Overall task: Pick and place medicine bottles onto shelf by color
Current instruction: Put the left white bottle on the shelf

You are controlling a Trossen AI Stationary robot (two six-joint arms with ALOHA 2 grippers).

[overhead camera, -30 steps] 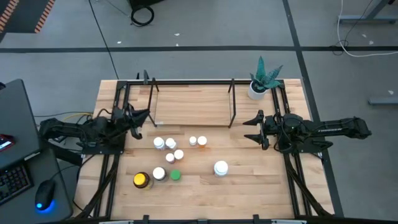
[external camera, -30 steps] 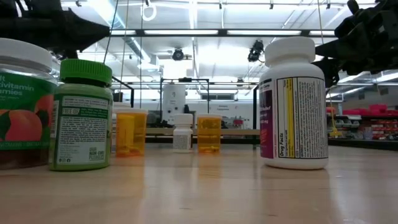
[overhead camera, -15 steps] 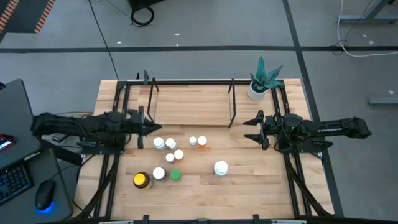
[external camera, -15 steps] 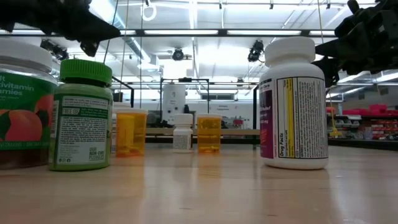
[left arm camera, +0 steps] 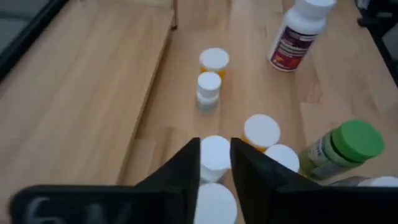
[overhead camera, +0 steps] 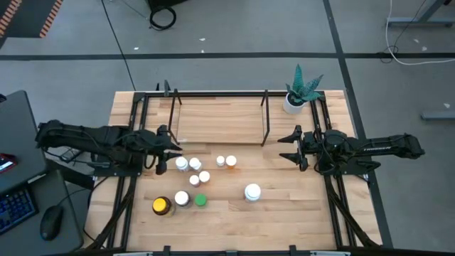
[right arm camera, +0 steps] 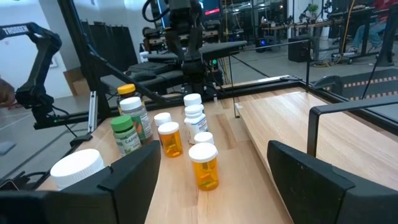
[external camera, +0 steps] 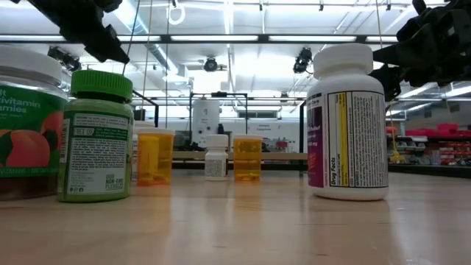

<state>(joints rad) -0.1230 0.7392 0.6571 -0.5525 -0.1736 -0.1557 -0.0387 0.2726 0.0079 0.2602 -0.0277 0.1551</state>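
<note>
The white bottle needs to be sorted onto the shelf (overhead camera: 220, 117) by color, so my left gripper should grab the bottle by its white cap (overhead camera: 182, 161) next.
Several medicine bottles stand upright on the wooden table: white-capped ones (overhead camera: 182, 164) near my left gripper, two orange ones (overhead camera: 226, 162), a large white one (overhead camera: 252, 192), a green-capped one (overhead camera: 200, 200) and an amber jar (overhead camera: 162, 206). The shelf (overhead camera: 220, 117), black rods on a wood base, stands behind them with nothing on it. My left gripper (overhead camera: 173, 151) (left arm camera: 215, 163) hangs over the nearest white caps (left arm camera: 216, 152), slanting down, its fingers a narrow gap apart and touching nothing. My right gripper (overhead camera: 288, 146) (right arm camera: 214, 152) waits at the right, level and open, holding nothing.
A potted plant (overhead camera: 302, 91) stands at the shelf's far right corner. Black rails (overhead camera: 124, 206) run along both table sides. Bare wood lies between the large white bottle and my right arm. A desk with a mouse (overhead camera: 50, 226) sits left of the table.
My left gripper has swung from beside the shelf's left post toward the table's near edge and the bottle cluster. It has also risen and tipped from level to slanting down over the white caps. Bottles and my right arm have kept still.
</note>
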